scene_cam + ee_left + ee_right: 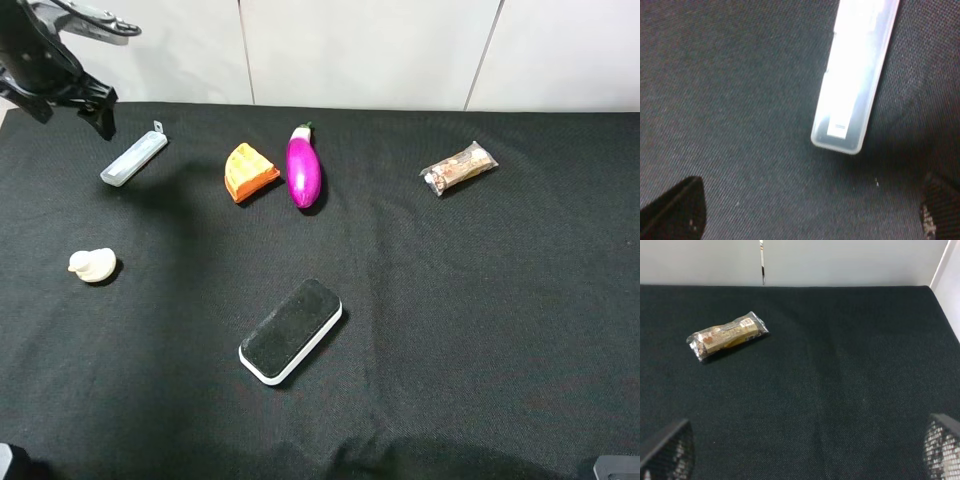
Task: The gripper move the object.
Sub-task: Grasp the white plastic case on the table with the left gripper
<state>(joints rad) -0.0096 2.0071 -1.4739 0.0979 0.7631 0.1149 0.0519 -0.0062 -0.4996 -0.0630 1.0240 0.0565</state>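
Note:
My left gripper should next take hold of the pale-blue translucent case by its long sides to move it, which leaves the case's hang tab (158, 127) free.
The object, a slim pale-blue translucent case (134, 158), lies flat on the black cloth at the far left, its hang tab toward the back. My left gripper (70, 115) hangs open and empty just left of it, above the cloth. In the left wrist view the case (855, 75) lies apart from the gripper (807, 220), whose two black fingertips (675, 212) stand wide apart at the frame corners. My right gripper (800, 455) is open and empty over bare cloth.
An orange wedge (250, 172) and a purple eggplant (303, 168) lie right of the case. A snack packet (459, 168) (727, 336) lies far right. A white duck (92, 265) sits at left. A black-topped white eraser (291, 331) lies front centre.

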